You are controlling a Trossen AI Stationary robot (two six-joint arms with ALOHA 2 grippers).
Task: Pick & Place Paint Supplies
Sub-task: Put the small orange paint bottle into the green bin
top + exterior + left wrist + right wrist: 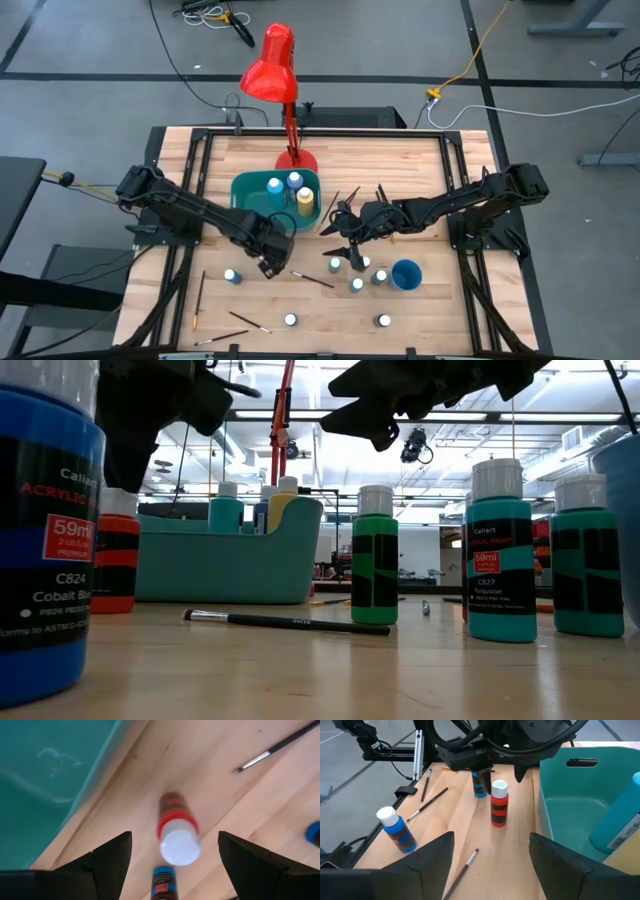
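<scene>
The red-orange paint bottle still needs to be put away in the teal bin (47,780). My left gripper will grab the bottle next by its white cap (180,843).
A red-orange paint bottle (177,837) with a white cap stands upright on the wood table. My left gripper (175,836) hangs open above it, pointing down, one finger on each side of the cap and clear of it. In the right wrist view this bottle (499,804) stands beside the teal bin (580,805), under the left gripper. A blue bottle (480,785) stands just behind it. My right gripper (338,228) hovers open by the bin's right side. More bottles (357,284) and thin dark brushes (312,279) lie scattered on the near half of the table.
The teal bin (250,190) holds three bottles (290,188). A red desk lamp (272,65) stands behind it. A round blue cup (406,274) sits at the near right. A big blue bottle (40,540) stands close to the low camera.
</scene>
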